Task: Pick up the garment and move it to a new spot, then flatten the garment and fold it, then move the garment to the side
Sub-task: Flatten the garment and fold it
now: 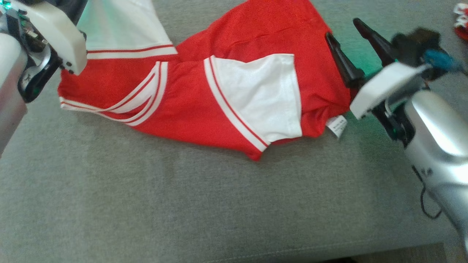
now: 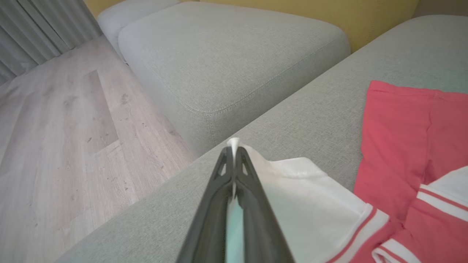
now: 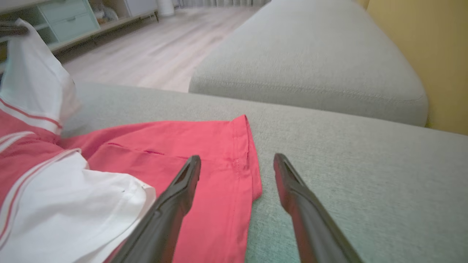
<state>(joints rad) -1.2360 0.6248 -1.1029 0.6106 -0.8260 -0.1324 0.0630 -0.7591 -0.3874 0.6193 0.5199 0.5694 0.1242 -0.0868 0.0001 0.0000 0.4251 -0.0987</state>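
The garment is crumpled and needs to be stretched flat on the grey sofa seat [image 1: 182, 204], so my right gripper should next grab it by its red hem corner [image 1: 328, 28].
The garment [image 1: 190, 98], red with white panels and striped trim, lies crumpled across the grey sofa seat [image 1: 182, 204]. In the left wrist view my left gripper [image 2: 233, 149] is shut on a white corner of the garment [image 2: 303, 197], and a tip of cloth pokes out past the fingertips. That white part is lifted off the seat at the upper left [image 3: 33, 84]. My right gripper [image 1: 343, 29] stands open at the garment's right red edge. One of its fingers [image 3: 182, 190] is over the red hem [image 3: 219, 146] and the other [image 3: 296, 197] over bare cushion.
A white care label [image 1: 338, 126] sticks out at the garment's lower right. A second grey cushion [image 2: 234, 54] lies beyond a gap, with wood floor [image 2: 55, 128] beside it and a yellow wall [image 3: 420, 44] behind. A small red and white item [image 1: 461, 22] sits far right.
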